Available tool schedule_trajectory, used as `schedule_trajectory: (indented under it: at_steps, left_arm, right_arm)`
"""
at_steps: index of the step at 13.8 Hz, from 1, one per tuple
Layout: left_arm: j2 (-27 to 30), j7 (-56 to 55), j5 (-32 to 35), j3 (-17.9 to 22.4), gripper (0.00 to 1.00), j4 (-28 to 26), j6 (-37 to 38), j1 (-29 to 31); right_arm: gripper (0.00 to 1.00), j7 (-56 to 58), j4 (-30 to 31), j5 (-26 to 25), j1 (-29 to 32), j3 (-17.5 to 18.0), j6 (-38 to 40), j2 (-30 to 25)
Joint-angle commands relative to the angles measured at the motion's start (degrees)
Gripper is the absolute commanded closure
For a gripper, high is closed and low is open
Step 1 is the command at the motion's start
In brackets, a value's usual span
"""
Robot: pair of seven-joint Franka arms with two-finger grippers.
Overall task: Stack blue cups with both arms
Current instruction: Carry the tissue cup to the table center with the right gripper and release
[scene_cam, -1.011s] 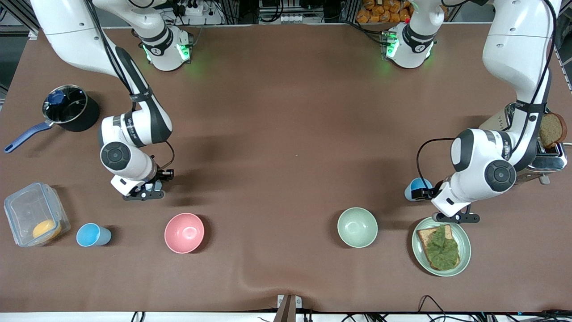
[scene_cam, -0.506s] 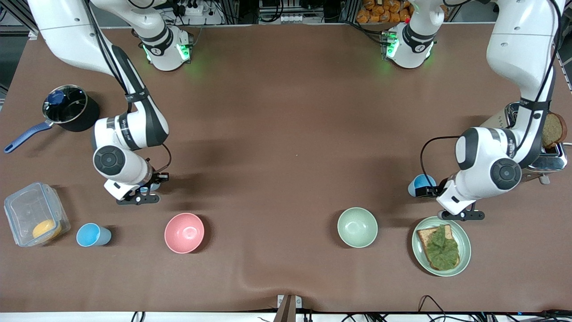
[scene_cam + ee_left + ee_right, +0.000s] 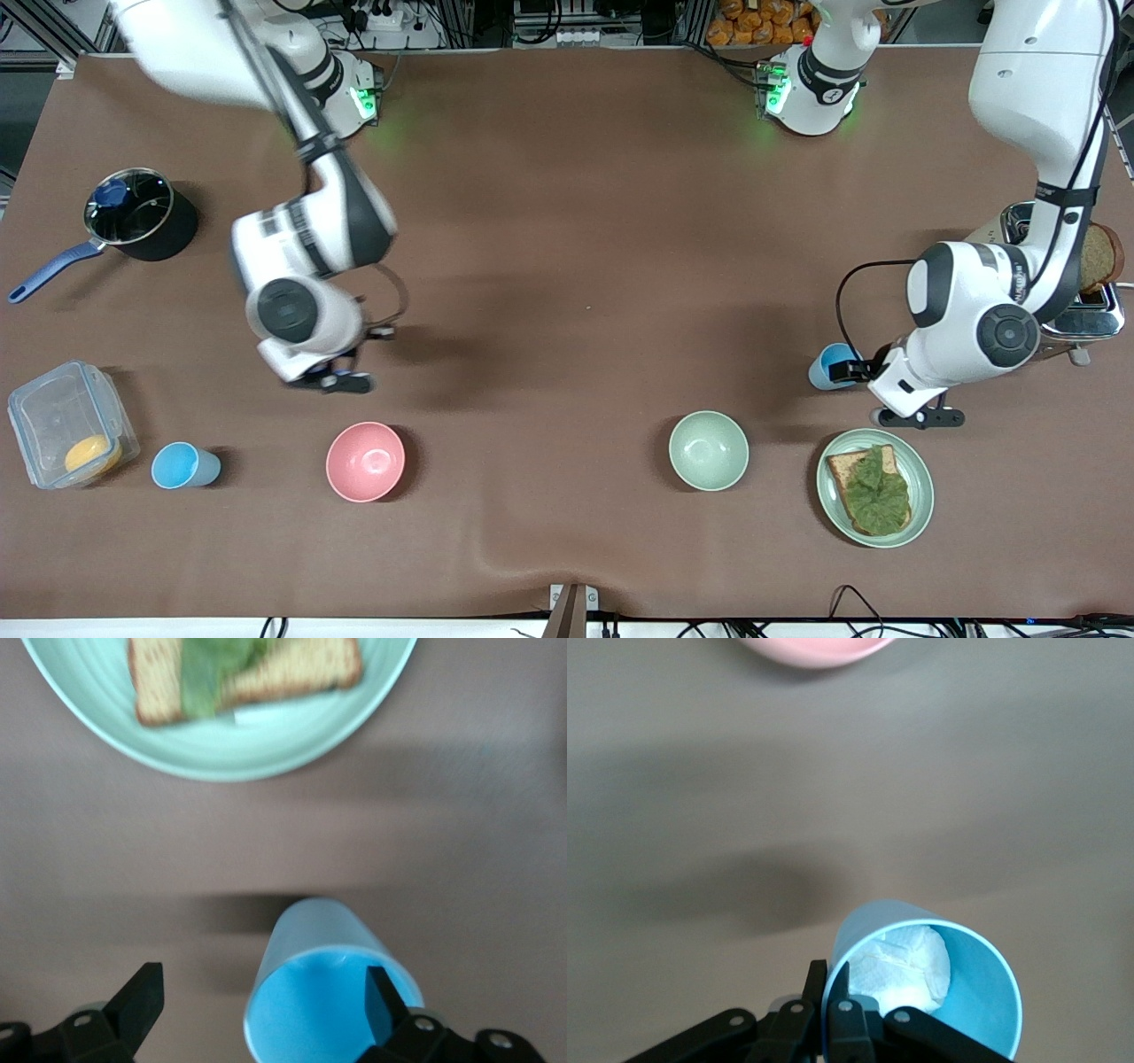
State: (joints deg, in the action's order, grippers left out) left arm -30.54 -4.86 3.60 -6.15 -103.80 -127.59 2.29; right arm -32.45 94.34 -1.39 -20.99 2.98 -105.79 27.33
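The blue cups need to be stacked, so next I should grab the blue cup by its open rim [image 3: 330, 1003] with my left gripper.
My right gripper [image 3: 335, 381] is over the table, farther from the front camera than the pink bowl. In the right wrist view it [image 3: 831, 973] is shut on the rim of a blue cup [image 3: 983, 992] with something white crumpled inside. The wrist hides that cup in the front view. A second blue cup [image 3: 831, 365] stands near the toast plate. My left gripper [image 3: 917, 416] is open above the table between that cup and the plate. In the left wrist view the cup [image 3: 310, 939] shows between the open fingers [image 3: 263, 1005]. A third blue cup [image 3: 184, 465] stands beside the clear container.
A pink bowl [image 3: 365, 461] and a pale green bowl [image 3: 708, 450] sit near the front camera. A green plate [image 3: 924, 486] holds toast with lettuce. A pot [image 3: 133, 217], a clear container [image 3: 62, 416] and a toaster [image 3: 1085, 301] stand at the table's ends.
My right arm has swung toward the table's middle with its cup. My left gripper has drifted off the plate's edge, away from the front camera and closer to the toaster.
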Motion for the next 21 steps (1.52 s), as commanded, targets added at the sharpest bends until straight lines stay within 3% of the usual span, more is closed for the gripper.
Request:
schedule_trajectory:
  at_steps: [1, 2, 4, 5, 10, 18, 21]
  left_arm:
    - [-0.4, -2.0, 1.5, -0.2, 0.0, -1.1, 0.0, 0.3]
    - [-0.5, -2.1, 1.4, -0.3, 0.0, -0.9, -0.5, 0.1]
    - [-0.6, -3.0, 1.4, -0.3, 0.84, -0.6, -0.7, -0.2]
    - [-0.9, -3.0, 1.4, -0.3, 0.96, -0.5, -1.1, -0.1]
    - [-0.9, -3.1, 1.1, -0.3, 1.0, -0.5, -1.7, 0.0]
    - [0.0, -3.1, 0.2, -0.5, 1.0, -0.1, -2.7, 0.9]
    - [0.4, -3.1, -4.9, -0.6, 1.0, 1.2, -2.7, 0.9]
  right_arm:
    - [1.0, -12.1, -2.7, 5.3, -6.8, -0.6, -1.1, 2.1]
    - [1.0, -16.6, -2.8, 7.1, -9.7, -0.6, -4.2, 2.8]
    - [1.0, -23.9, -3.0, 11.3, -13.3, -0.6, -9.9, 4.9]
    - [1.0, -26.0, -3.0, 12.6, -15.0, -0.6, -12.2, 6.0]
    - [1.0, -34.2, -7.9, 13.5, -20.0, -0.7, -18.3, 12.1]
    - [1.0, -34.1, -7.9, 12.8, -22.1, -0.8, -26.0, 15.0]
    - [1.0, -34.2, -8.0, 9.5, -22.1, -1.0, -26.0, 14.9]
